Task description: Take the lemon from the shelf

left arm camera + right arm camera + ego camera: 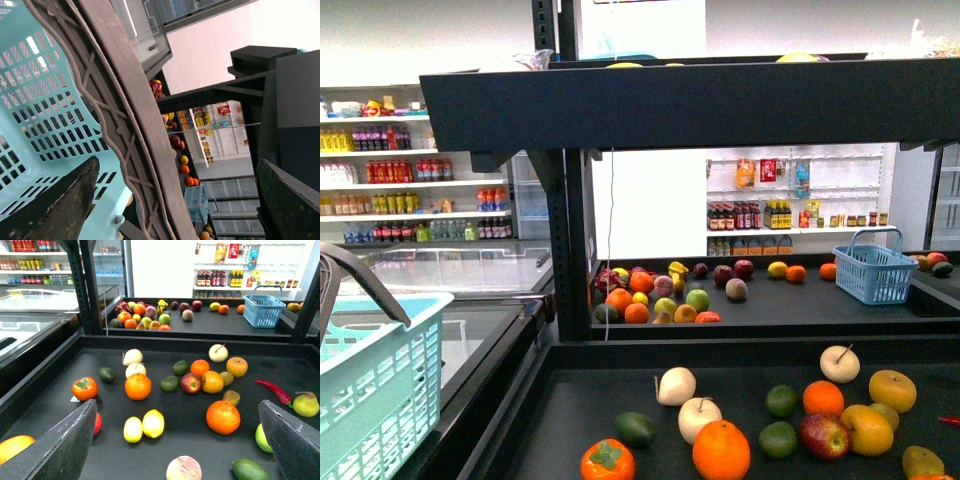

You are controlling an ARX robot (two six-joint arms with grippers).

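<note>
I should grab the turquoise basket [380,390] by its handle with my left gripper next, to bring the basket over for the lemon.
Two yellow lemons [153,423] [132,429] lie side by side on the near black tray of the shelf [185,400] in the right wrist view. My right gripper [177,405] hangs open above that tray, the lemons a little inside its left finger [55,450]. The left gripper [176,160] is open too, beside the shelf, with the brown handle [135,115] of a turquoise basket [40,100] running between its fingers. No gripper shows in the front view, where the shelf [570,410] fills the foreground.
Around the lemons lie oranges [223,417], a persimmon [84,388], a peach [183,469], an avocado [248,470] and a red chili [272,390]. A blue basket [873,268] stands on the far tray. An upper tray [690,100] and a black upright [570,240] frame the shelf.
</note>
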